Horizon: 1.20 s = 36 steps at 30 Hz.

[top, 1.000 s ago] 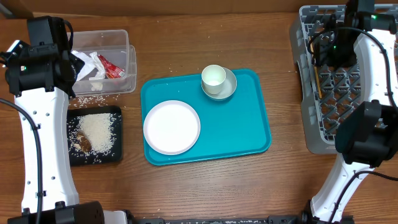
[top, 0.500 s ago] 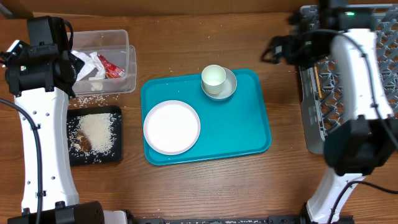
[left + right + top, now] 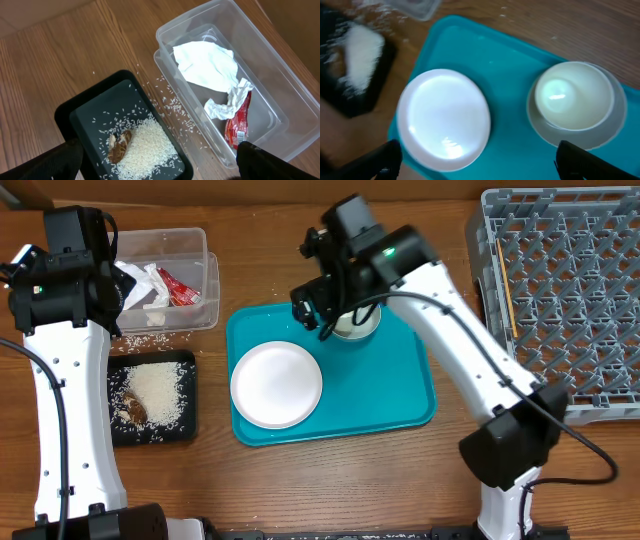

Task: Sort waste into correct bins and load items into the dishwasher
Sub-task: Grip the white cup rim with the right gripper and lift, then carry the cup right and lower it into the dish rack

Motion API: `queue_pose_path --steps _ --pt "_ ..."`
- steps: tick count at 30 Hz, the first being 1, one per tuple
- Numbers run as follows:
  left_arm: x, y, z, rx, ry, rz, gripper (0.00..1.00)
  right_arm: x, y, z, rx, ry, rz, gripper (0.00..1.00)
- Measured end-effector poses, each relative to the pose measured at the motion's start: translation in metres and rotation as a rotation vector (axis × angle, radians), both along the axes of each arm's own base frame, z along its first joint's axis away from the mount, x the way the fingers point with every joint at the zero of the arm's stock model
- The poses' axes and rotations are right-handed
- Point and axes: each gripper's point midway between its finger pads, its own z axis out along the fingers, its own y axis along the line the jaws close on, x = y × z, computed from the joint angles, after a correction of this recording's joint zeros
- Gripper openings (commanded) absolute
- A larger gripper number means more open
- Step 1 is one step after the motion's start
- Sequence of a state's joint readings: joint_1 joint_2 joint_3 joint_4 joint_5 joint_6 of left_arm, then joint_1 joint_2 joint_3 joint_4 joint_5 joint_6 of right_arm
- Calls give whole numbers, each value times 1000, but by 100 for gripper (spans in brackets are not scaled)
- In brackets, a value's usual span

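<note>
The white cup needs to be tipped over into the dish rack [image 3: 560,290], so my right gripper needs to grab the cup by its rim on the side facing the plate next.
A round white plate [image 3: 277,384] and a white cup in a grey bowl [image 3: 360,326] sit on the teal tray [image 3: 400,395]. A bowl shows under the cup. My right gripper [image 3: 312,308] hovers open and empty over the tray's far edge, between plate [image 3: 445,117] and cup [image 3: 575,95]; its fingers [image 3: 480,170] are spread wide. The chopsticks [image 3: 506,290] lie in the grey dish rack [image 3: 560,290]. The clear tub [image 3: 190,240] holds the napkin [image 3: 205,65] and red wrapper [image 3: 237,125]. The black tray [image 3: 118,430] holds rice [image 3: 145,147] and a brown scrap [image 3: 119,145]. My left gripper [image 3: 125,285], shown in its wrist view [image 3: 160,170], is open and empty above them.
Loose rice grains lie on the wood between the tub [image 3: 280,90] and the black tray [image 3: 75,120]. My right arm stretches across the table from the lower right, over the tray's right half. The rack fills the far right corner.
My right arm has swung left from the dish rack to above the teal tray, empty. The chopsticks stay in the rack. The left arm has not moved.
</note>
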State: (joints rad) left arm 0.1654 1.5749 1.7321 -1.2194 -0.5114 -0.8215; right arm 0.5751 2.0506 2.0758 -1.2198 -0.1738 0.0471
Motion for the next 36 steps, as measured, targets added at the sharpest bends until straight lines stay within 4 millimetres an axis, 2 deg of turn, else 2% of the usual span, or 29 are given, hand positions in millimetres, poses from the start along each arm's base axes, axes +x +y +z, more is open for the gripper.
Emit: queue_pose_path --steps 2,4,8,11,14,20,21,23,24,31,33,36 --pt "0 0 0 0 0 0 100 8 2 -12 -51 -24 -51 92" --pt "0 0 0 0 0 0 100 19 5 -33 -98 -33 -99 89" --pt "0 0 0 0 0 0 100 35 5 -73 -167 -27 -164 76" --pt "0 0 0 0 0 0 100 42 3 -93 -200 -25 -204 71" --pt "0 0 0 0 0 0 100 45 -1 -107 -231 -18 -223 60" --pt "0 0 0 0 0 0 100 50 -4 -110 -249 -36 -247 31" --pt "0 0 0 0 0 0 100 51 -4 -110 -248 -38 -251 25" --pt "0 0 0 0 0 0 100 51 -4 -110 -250 -41 -250 7" --pt "0 0 0 0 0 0 100 51 -4 -110 -251 -41 -252 4" --pt "0 0 0 0 0 0 100 51 -6 -105 -248 -48 -273 4" --pt "0 0 0 0 0 0 100 50 -7 -97 -242 -51 -277 4" --pt "0 0 0 0 0 0 100 46 -16 -72 -234 -69 -288 4"
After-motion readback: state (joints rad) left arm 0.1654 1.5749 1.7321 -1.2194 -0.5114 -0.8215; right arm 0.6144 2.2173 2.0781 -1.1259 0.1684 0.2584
